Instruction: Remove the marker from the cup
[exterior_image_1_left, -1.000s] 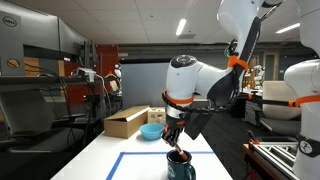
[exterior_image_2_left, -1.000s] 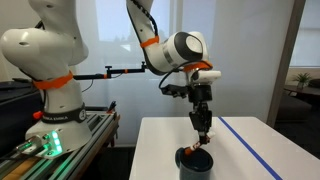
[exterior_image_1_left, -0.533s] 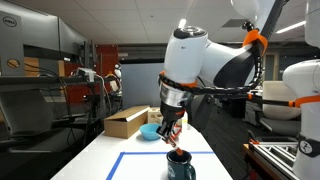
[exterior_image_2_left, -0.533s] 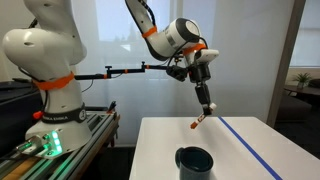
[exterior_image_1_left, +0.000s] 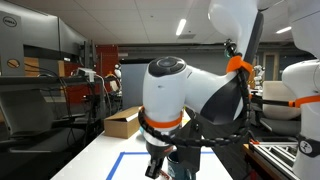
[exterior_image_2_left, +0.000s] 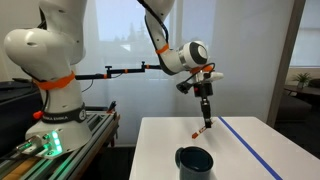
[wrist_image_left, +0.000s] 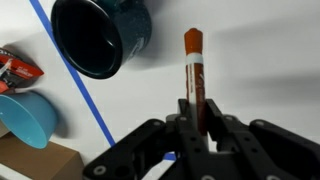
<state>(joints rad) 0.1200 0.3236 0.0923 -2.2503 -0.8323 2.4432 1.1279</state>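
Observation:
I will keep holding the marker (exterior_image_2_left: 201, 128) in my gripper until it is set down, because it is tilted above the table and would drop if I let go.
The reddish-orange marker (wrist_image_left: 193, 72) is out of the cup and clamped between my gripper's fingers (wrist_image_left: 193, 112), its tip pointing away over the white table. In an exterior view the gripper (exterior_image_2_left: 206, 112) holds the marker (exterior_image_2_left: 201, 128) tilted, its tip close to the table beside the blue tape line. The dark teal cup (exterior_image_2_left: 194, 161) stands upright and empty near the table's front, clear of the gripper. In the wrist view the cup (wrist_image_left: 98, 35) is at upper left. In an exterior view the arm body (exterior_image_1_left: 170, 100) covers much of the picture, but the cup and the gripper still show.
A light blue bowl (wrist_image_left: 27, 115), a cardboard box (exterior_image_1_left: 126, 121) and a small red-and-white item (wrist_image_left: 15, 67) lie beyond the blue tape line (wrist_image_left: 75, 70). My base stands on a rail beside the table (exterior_image_2_left: 55, 70).
The gripper lifted the marker out of the cup, carried it away from the cup across the table, then lowered it toward the tabletop. The arm now blocks much of one exterior view.

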